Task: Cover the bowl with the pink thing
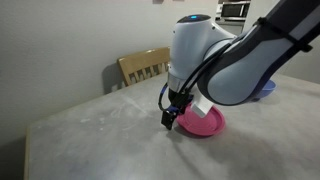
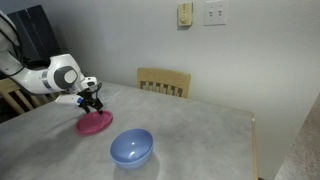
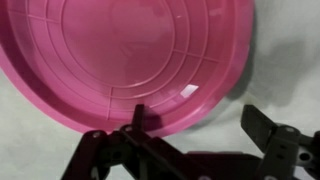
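Note:
The pink plate has a broad bottom that should stay free to cover the bowl, so the gripper should next pinch the plate by its near rim, with one finger inside and one outside.
The pink plate lies flat on the grey table, and it also shows in an exterior view. It fills the top of the wrist view. The periwinkle-blue bowl stands upright and empty, a short way from the plate. In an exterior view only its edge shows behind the arm. My gripper is open at the plate's near rim, with one finger over the plate and the other over bare table. It shows in both exterior views. It holds nothing.
The grey stone-look table carries only the plate and bowl. A wooden chair stands at the far edge against the wall, and it also shows in an exterior view. The arm's bulk hangs over the table's plate side.

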Available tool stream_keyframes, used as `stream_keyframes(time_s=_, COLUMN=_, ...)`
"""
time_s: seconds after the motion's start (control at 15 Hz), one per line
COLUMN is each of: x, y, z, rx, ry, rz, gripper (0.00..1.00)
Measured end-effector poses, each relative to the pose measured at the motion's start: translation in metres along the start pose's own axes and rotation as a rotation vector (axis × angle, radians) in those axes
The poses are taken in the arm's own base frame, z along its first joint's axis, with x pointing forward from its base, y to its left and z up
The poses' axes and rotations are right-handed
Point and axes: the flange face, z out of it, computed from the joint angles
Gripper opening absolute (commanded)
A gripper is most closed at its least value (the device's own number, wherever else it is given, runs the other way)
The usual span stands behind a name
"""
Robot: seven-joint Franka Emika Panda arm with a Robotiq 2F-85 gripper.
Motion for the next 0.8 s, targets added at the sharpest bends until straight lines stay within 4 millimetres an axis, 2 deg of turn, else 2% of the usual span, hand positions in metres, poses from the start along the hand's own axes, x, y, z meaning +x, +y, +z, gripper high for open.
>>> stream_keyframes(time_s=0.33, x=0.003, y=-0.001, z=-0.005, rx=0.046, ry=0.109, rz=-0.062, gripper=0.31)
stream_keyframes(time_s=0.6, x=0.006, y=0.011, z=-0.008, rx=0.107, ry=0.128, rz=-0.020, gripper=0.05)
stream_keyframes(time_s=0.73, x=0.007, y=0.014, z=-0.008, rx=0.149, ry=0.124, rz=0.013, gripper=0.00)
stream_keyframes(time_s=0.8, x=0.007, y=0.015, z=-0.009, rx=0.162, ry=0.120, rz=0.023, gripper=0.02)
